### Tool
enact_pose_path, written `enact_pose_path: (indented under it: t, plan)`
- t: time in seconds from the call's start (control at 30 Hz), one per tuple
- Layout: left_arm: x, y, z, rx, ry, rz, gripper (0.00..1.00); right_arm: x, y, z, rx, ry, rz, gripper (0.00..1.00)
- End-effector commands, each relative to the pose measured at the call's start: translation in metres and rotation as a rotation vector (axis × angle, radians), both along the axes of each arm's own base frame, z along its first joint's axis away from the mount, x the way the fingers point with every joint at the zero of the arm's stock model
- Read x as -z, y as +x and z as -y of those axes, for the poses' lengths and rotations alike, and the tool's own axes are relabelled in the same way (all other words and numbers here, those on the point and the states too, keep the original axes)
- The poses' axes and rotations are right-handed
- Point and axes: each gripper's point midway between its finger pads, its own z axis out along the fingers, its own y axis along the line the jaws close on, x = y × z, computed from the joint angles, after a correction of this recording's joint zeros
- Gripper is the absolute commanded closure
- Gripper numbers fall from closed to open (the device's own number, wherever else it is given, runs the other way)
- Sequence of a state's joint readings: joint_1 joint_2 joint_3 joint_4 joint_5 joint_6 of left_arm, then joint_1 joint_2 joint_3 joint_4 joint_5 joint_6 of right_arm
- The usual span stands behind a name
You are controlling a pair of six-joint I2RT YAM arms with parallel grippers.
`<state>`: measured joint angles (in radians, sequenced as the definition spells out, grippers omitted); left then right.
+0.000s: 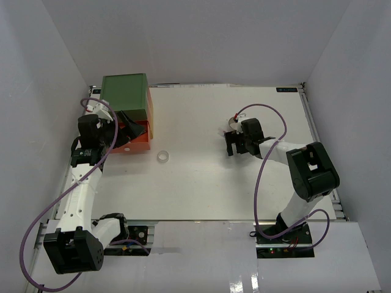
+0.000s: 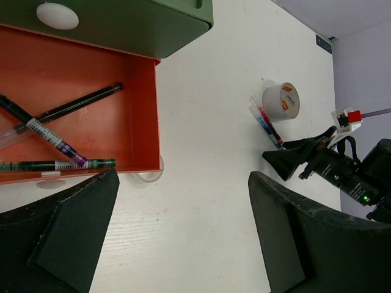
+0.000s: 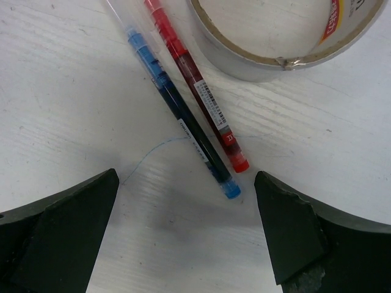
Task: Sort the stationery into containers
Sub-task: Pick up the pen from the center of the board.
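Observation:
The thin blue-ink pen's clear body should stay free for my left gripper, so my right gripper next needs to grab the pen by its blue end (image 3: 228,185).
The chest of containers stands at the back left, with its green top drawer (image 1: 125,93) closed and its orange middle drawer (image 2: 143,116) pulled out. Several thin pens (image 2: 73,107) lie in the orange drawer. My left gripper (image 1: 128,132) hangs open and empty over the drawer's front edge, with bare table between its fingers (image 2: 73,229). A clear tape ring (image 1: 163,157) lies on the table beside that drawer. My right gripper (image 3: 186,235) is open just short of a blue pen (image 3: 177,107) and a red pen (image 3: 195,79). A grey tape roll (image 3: 263,58) lies beyond them.
A white knob (image 2: 57,15) shows on the green drawer front. A faint blue ink line (image 3: 149,152) marks the table by the pens. White walls close in the table on three sides. The right arm's purple cable (image 1: 269,110) loops above the pens.

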<state>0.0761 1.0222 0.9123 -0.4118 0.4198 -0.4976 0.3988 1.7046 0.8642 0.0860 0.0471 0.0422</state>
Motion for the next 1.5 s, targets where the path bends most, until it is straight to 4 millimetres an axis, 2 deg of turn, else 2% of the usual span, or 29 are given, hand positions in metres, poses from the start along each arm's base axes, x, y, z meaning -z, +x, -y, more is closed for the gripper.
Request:
enact_pose_path:
  t: [0.0,0.2,0.6,0.67,0.73,0.9,1.07,1.27,1.4,1.47]
  plan:
    - [-0.008,-0.002,0.0,0.001,0.007,0.021,0.02,0.0,-0.008,-0.019,-0.066,0.057,-0.04,0.01]
    - [-0.009,-0.002,0.002,0.0,-0.007,0.018,0.02,-0.003,-0.023,-0.033,-0.078,0.059,-0.057,0.0]
    - [-0.007,-0.006,0.004,0.003,-0.023,0.009,0.02,-0.004,-0.034,-0.041,-0.003,0.057,-0.083,0.0]
    - [-0.006,-0.007,0.005,0.006,-0.027,0.007,0.02,0.0,-0.042,-0.04,-0.004,0.052,-0.107,0.0]
    - [-0.006,-0.006,0.005,0.005,-0.029,0.007,0.02,0.0,-0.045,-0.043,-0.02,0.053,-0.109,0.06]
    - [-0.006,-0.007,0.008,0.02,-0.047,0.007,0.02,0.005,-0.042,-0.047,-0.049,0.014,-0.107,0.09]
    - [-0.012,-0.008,0.01,0.027,-0.05,0.022,0.02,0.006,-0.031,-0.047,-0.058,-0.027,-0.093,0.19]
    - [-0.016,-0.011,0.016,0.054,-0.079,0.019,0.02,0.011,-0.027,-0.046,-0.064,-0.062,-0.104,0.34]
    - [-0.019,-0.014,0.022,0.075,-0.102,0.016,0.02,0.013,-0.024,-0.046,-0.074,-0.075,-0.099,0.54]
    - [-0.021,-0.015,0.027,0.09,-0.114,0.017,0.02,0.014,-0.024,-0.045,-0.076,-0.082,-0.1,0.6]
